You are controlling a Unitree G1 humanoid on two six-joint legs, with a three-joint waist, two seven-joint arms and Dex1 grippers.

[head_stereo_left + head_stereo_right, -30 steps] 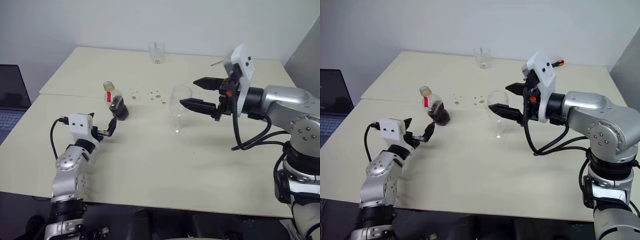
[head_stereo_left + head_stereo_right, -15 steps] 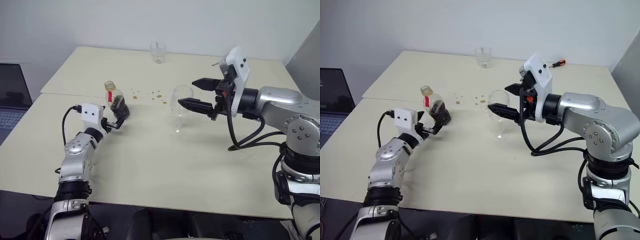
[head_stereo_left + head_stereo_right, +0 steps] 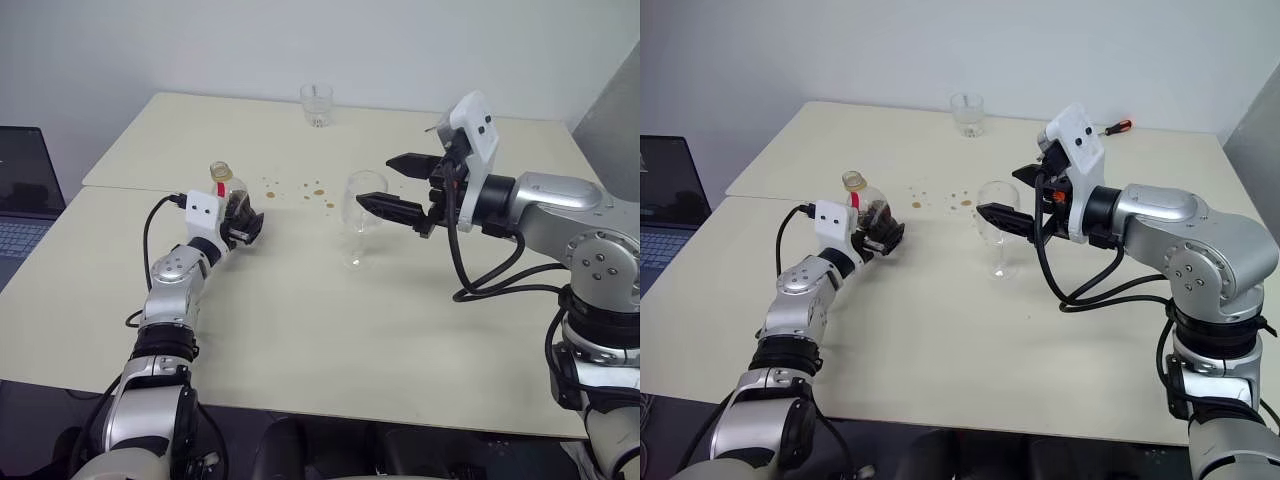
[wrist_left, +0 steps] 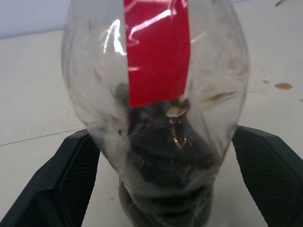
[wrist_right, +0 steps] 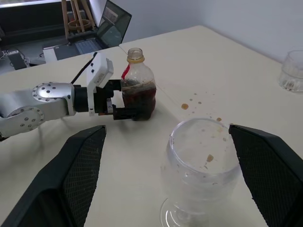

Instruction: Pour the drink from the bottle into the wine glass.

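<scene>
The bottle's broad lower body is between the left gripper's open fingers, so the left gripper needs to close on it next and pick the bottle up to pour.
The bottle, small and clear with a red strip and a yellowish top, stands on the table left of centre. The dark drink fills its lower part. My left gripper is open, and its black fingers flank the bottle's body low down. The wine glass stands upright near the table's middle, its bowl clear and empty. My right gripper is open, its fingertips still short of the bowl.
A short clear tumbler stands at the far edge. Brown drops dot the table between bottle and glass. A screwdriver lies at the far right. A laptop sits off the table's left side.
My left gripper has moved forward from short of the bottle until its open fingers flank it. The right gripper, bottle and glass have stayed in place.
</scene>
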